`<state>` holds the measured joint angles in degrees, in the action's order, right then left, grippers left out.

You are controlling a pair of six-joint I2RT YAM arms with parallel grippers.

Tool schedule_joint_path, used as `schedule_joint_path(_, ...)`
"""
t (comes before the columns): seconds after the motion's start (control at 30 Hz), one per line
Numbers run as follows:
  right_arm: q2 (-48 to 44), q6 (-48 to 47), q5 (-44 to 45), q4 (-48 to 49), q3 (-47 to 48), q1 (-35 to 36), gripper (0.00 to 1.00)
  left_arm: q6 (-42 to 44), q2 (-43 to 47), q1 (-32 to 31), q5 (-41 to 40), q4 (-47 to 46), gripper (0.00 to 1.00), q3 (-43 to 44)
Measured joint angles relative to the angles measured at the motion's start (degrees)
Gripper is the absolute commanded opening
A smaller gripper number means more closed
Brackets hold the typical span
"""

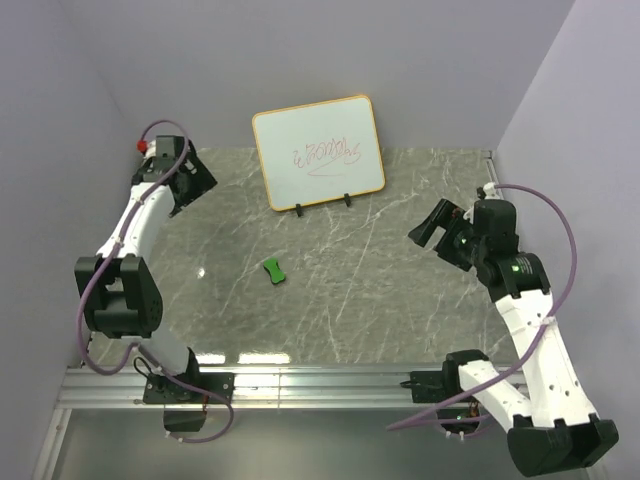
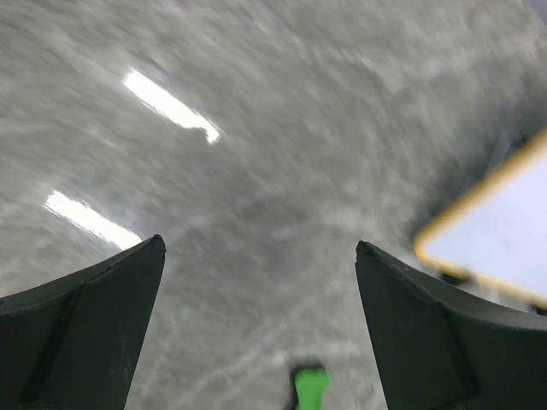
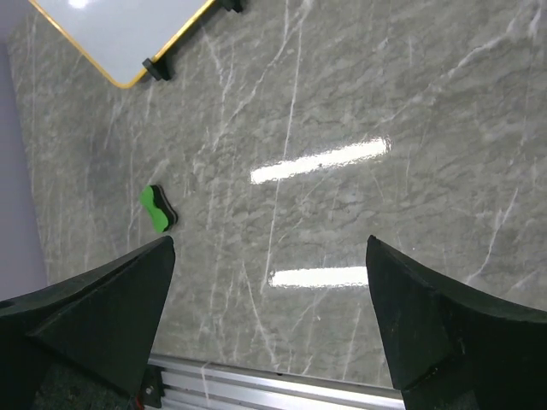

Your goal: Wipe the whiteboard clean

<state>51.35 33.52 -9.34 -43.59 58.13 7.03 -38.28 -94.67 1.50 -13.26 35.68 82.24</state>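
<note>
I should grab the eraser by its narrow middle with my left gripper, from its green side, so the eraser's dark bottom stays free to erase the whiteboard (image 1: 318, 152).
The whiteboard (image 1: 318, 152) stands tilted on two black feet at the back middle of the table, with red scribbles on it. Its orange-framed corner shows in the left wrist view (image 2: 504, 239) and the right wrist view (image 3: 120, 34). The green eraser (image 1: 273, 270) lies flat on the table in front of the board; it also shows in the left wrist view (image 2: 309, 386) and the right wrist view (image 3: 157, 209). My left gripper (image 1: 197, 178) is open and empty, held above the table left of the board. My right gripper (image 1: 432, 228) is open and empty, at the right.
The grey marble table (image 1: 380, 290) is bounded by lilac walls at the back and sides. An aluminium rail (image 1: 320, 385) runs along the near edge, also visible in the right wrist view (image 3: 256, 384).
</note>
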Motion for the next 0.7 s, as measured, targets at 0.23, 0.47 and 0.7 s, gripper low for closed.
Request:
schedule_joint_path(0.23, -4.4, 0.1, 1.2, -3.9, 1.2, 1.2, 1.0, -2.6, 3.9, -8.5, 4.2, 6.7, 0.99, -1.3)
schedule_joint_path(0.47, -6.8, 0.3, 1.4, -5.2, -0.1, 3.8, 1.0, -9.5, 3.8, -26.1, 1.7, 9.9, 0.83, -6.4)
schedule_joint_path(0.7, -6.3, -0.2, 3.0, -7.2, -0.5, 4.5, 1.0, -14.4, 1.9, -34.8, 1.3, 8.9, 0.75, -15.9)
